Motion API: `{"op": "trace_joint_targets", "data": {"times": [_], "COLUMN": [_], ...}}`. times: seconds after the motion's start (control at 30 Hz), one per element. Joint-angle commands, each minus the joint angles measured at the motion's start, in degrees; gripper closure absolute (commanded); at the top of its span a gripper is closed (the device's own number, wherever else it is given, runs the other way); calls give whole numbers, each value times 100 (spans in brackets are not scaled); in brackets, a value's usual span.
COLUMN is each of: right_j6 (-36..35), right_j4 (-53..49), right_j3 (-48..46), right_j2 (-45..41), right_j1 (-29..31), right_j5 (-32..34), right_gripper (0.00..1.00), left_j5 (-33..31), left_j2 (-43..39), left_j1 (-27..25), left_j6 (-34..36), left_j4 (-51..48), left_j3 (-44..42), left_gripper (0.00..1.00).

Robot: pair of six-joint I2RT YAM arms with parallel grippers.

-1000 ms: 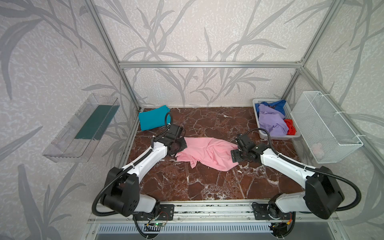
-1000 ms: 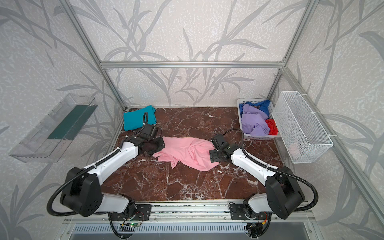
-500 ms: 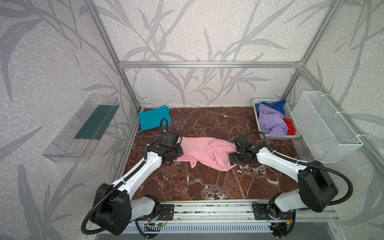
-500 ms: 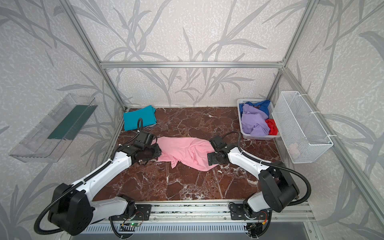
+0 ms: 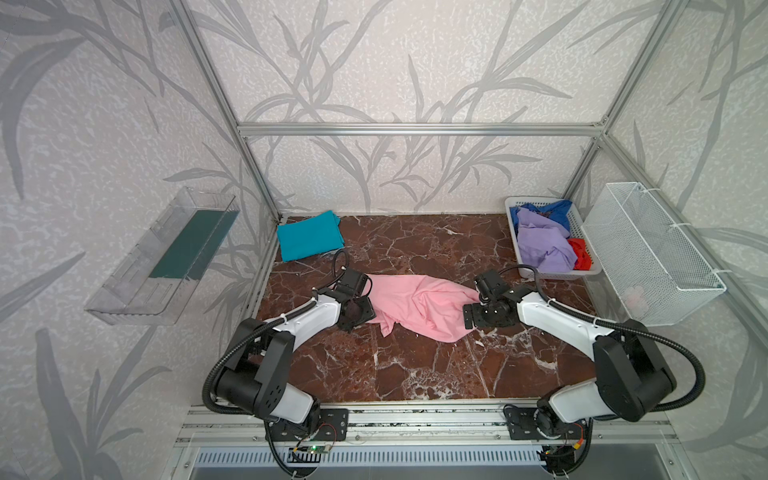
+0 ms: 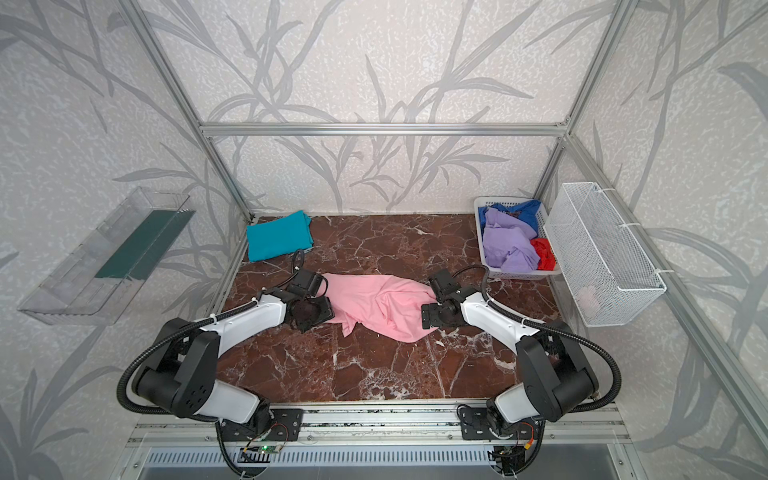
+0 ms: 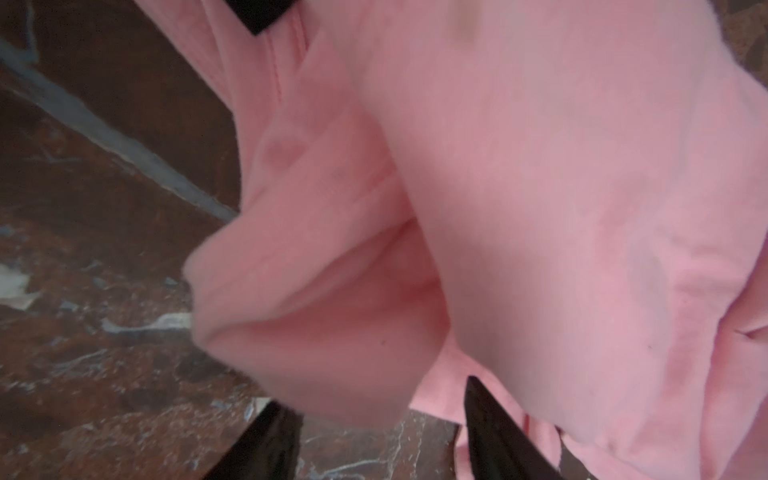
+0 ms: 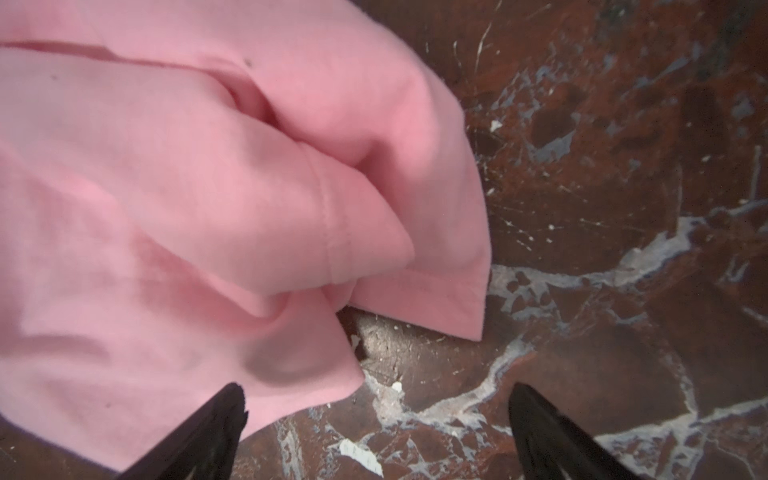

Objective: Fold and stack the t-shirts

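Observation:
The light pink t-shirt needs to be spread for folding, so the robot's right gripper should next grab the shirt's hem, opposite the left gripper.
A crumpled light pink t-shirt (image 5: 415, 303) (image 6: 378, 303) lies mid-table in both top views. My left gripper (image 5: 365, 312) (image 7: 374, 419) is low at its left edge, jaws open, with a loose pink fold (image 7: 316, 316) just ahead of the fingertips. At the shirt's right edge my right gripper (image 5: 473, 316) (image 8: 378, 415) stands wide open over bare marble, one finger (image 8: 208, 432) lying on the hem (image 8: 424, 291). A folded teal t-shirt (image 5: 309, 235) lies flat at the back left. Lavender (image 5: 540, 241), blue (image 5: 555, 208) and red (image 5: 581, 254) t-shirts are heaped in the basket.
The white slotted basket (image 5: 512, 207) stands at the back right on the brown marble table (image 5: 415, 374). A white wire basket (image 5: 652, 249) hangs on the right wall and a clear tray (image 5: 166, 257) on the left wall. Aluminium frame posts stand at the back corners.
My left gripper has gone from shut to open and drawn back a little towards the front, leaving the pink shirt's left edge on the table. The right gripper stayed open at the right edge.

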Motion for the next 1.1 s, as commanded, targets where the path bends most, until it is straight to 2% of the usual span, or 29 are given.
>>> {"op": "trace_joint_targets", "data": {"times": [0.0,0.03,0.07,0.13,0.17,0.3,0.47,0.57,0.67,0.97,1.07], "right_j6": [-23,-34,-28,-26,-15,-30,-155,-120,27,242,322], "right_j4": [-78,-83,-80,-70,-58,-55,-41,94,369,810,972], "right_j3": [142,163,182,208,214,253,443,508,474,499,467], "right_j2": [95,120,134,153,176,163,210,295,411,750,857], "right_j1": [-68,-77,-81,-98,-109,-167,-196,-200,-180,311,339], "right_j5": [-45,-45,-45,-46,-45,-38,-95,-371,-686,-861,-914], "right_gripper": [1,1,1,1,1,1,1,4,7,16,26], "left_j5": [-77,-112,-118,-145,-140,-177,-525,-784,-996,-1132,-1159], "left_j2": [160,207,253,359,412,267,-408,-845,-1316,-1910,-1948], "left_j1": [-26,-23,-23,-23,-23,-15,3,3,3,3,3], "left_j6": [-30,-21,-12,-8,-8,92,447,636,694,670,656], "left_j4": [69,66,78,49,12,-375,-1348,-1897,-2089,-2586,-2656], "left_j3": [123,139,147,208,260,643,1697,2401,2741,3452,3579], "left_gripper": [33,42,63,93,100,100,100,100,100,100,100]}}
